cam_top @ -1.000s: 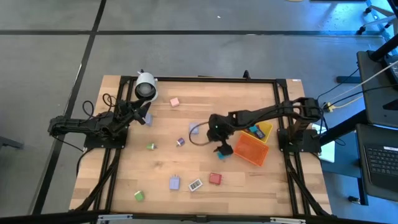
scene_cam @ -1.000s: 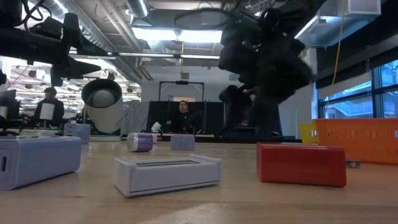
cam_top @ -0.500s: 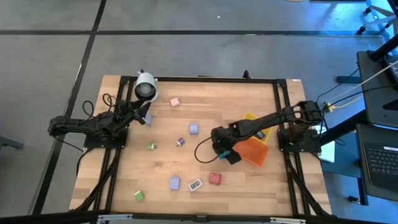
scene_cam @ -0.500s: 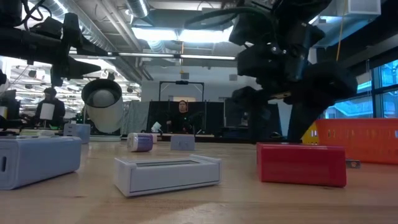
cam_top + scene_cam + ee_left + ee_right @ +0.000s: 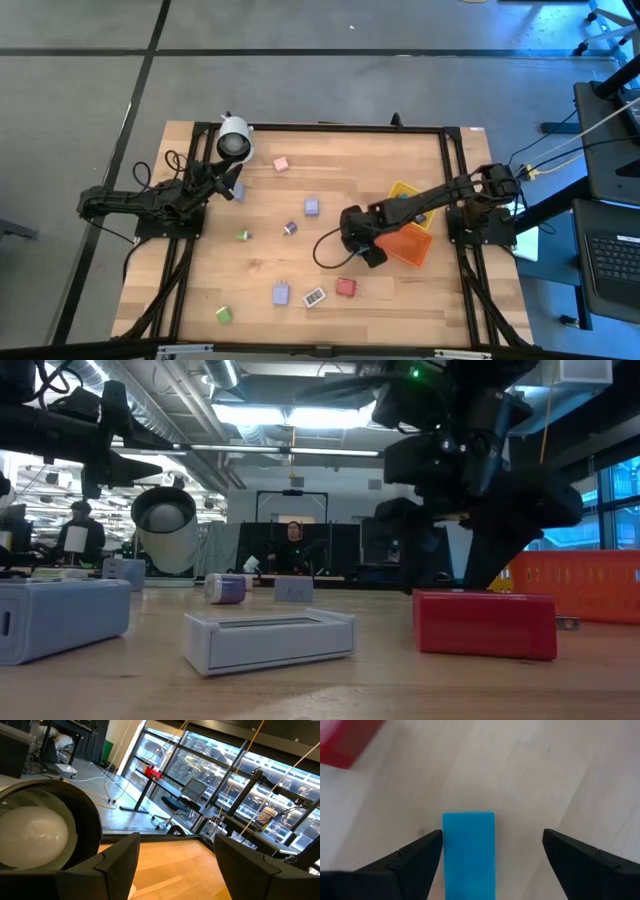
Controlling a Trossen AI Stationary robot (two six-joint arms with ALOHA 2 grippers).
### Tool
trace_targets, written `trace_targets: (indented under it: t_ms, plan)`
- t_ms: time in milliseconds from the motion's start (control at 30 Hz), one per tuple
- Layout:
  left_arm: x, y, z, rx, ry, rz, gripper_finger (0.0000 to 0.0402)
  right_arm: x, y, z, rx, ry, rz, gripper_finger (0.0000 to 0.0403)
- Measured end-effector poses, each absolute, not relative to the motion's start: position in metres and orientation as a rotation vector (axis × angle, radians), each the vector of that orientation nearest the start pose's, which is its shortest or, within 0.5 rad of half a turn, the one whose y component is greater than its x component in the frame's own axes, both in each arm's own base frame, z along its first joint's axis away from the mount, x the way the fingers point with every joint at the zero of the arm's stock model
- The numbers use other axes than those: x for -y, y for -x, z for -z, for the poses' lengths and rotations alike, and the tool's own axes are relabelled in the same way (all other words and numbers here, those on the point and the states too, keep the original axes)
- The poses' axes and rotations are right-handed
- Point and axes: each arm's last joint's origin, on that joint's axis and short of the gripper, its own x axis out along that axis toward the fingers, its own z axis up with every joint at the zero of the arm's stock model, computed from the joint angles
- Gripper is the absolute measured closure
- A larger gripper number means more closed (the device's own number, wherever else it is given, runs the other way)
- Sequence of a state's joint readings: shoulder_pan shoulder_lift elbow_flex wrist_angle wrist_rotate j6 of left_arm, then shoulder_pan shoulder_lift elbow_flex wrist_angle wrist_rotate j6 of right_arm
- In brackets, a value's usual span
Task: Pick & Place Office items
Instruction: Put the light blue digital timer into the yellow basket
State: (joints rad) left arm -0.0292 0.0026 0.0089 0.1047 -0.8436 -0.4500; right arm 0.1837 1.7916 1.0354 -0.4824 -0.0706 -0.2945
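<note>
The blue block can be put away in the yellow bin once the robot's right gripper pinches it by its long sides, which the gripper needs to do next.
Small office items lie scattered on the wooden table: a pink block (image 5: 281,163), lavender blocks (image 5: 311,206) (image 5: 282,293), a red block (image 5: 346,287) (image 5: 485,623), a white piece (image 5: 314,297), and green pieces (image 5: 243,235) (image 5: 223,314). My right gripper (image 5: 362,252) (image 5: 491,836) points steeply down, open, just above the table. A blue block (image 5: 469,852) lies flat on the wood between its fingers, close beside one of them; whether they touch I cannot tell. My left gripper (image 5: 228,185) (image 5: 175,852) waits open and level at the far left, next to the white cylinder (image 5: 234,138).
An orange bin (image 5: 405,240) and a yellow bin (image 5: 412,195) stand just right of my right gripper. A dark frame (image 5: 447,170) borders the table. A small purple piece (image 5: 290,228) lies mid-table. A loose cable loops beside my right gripper (image 5: 322,248).
My right gripper has swung toward the table's near edge and tipped further down, coming over the blue block, which has not moved. It has stayed open. The lavender block its cable crossed is now uncovered.
</note>
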Motion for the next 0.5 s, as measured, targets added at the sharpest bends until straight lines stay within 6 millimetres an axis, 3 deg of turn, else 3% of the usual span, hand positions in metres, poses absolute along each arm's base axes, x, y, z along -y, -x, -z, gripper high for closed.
trace_targets:
  t_ms: [300,500]
  plan:
    - [-0.019,-0.088,-0.175,0.285,0.472,-0.778,0.0150,-0.065,-0.326,-0.129,-1.243,0.251,-0.427,0.0056]
    - [-0.019,-0.088,-0.175,0.285,0.472,-0.778,0.0150,-0.065,-0.326,-0.128,-1.251,0.243,-0.380,0.0058]
